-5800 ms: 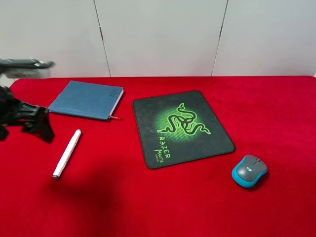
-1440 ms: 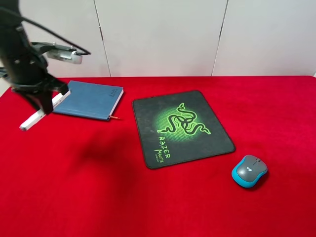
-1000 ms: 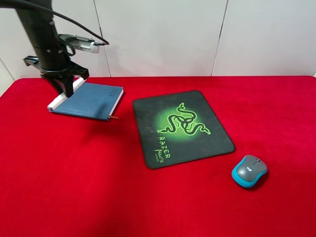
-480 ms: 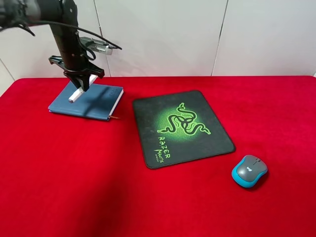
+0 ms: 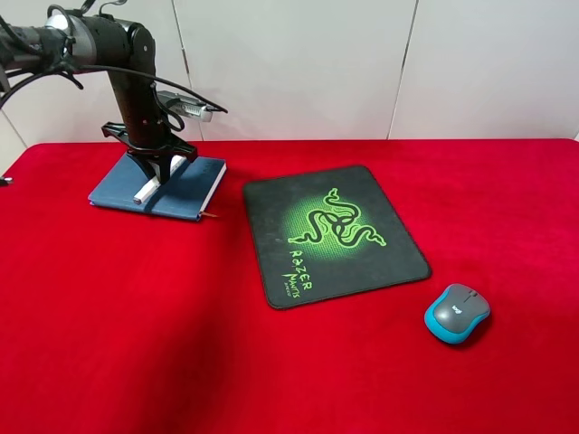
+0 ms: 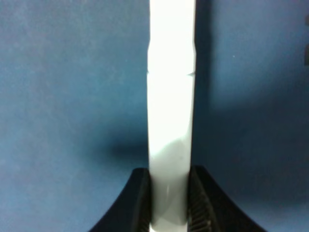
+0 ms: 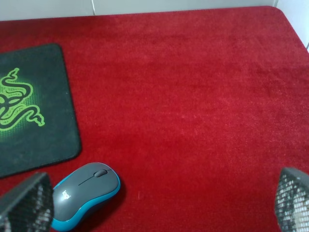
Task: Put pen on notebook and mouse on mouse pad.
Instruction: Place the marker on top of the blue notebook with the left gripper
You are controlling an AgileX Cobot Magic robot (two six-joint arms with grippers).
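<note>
My left gripper can release the white pen [image 6: 171, 116] onto the notebook's cover.
The white pen [image 5: 145, 192] slants down over the slate-blue notebook [image 5: 194, 181] at the table's back left, held by my left gripper [image 5: 159, 168], which is shut on it. In the left wrist view the pen [image 6: 171, 116] runs between two black fingers [image 6: 139, 205] just above the notebook's cover [image 6: 72, 96], casting a close shadow; whether it touches I cannot tell. The grey and teal mouse [image 5: 457, 313] lies on the red cloth, right of and nearer than the black Razer mouse pad [image 5: 333, 233]. My right gripper [image 7: 159, 210] is open on the near side of the mouse [image 7: 87, 192], out of the exterior view.
A red cloth [image 5: 136, 344] covers the table, with white wall panels [image 5: 298, 63] behind it. The left arm [image 5: 131, 81] rises over the back left corner. The mouse pad's corner [image 7: 34, 111] shows in the right wrist view.
The left gripper lifted the pen off the cloth, carried it up and right, and has now lowered it over the notebook. Mouse and mouse pad have not moved.
</note>
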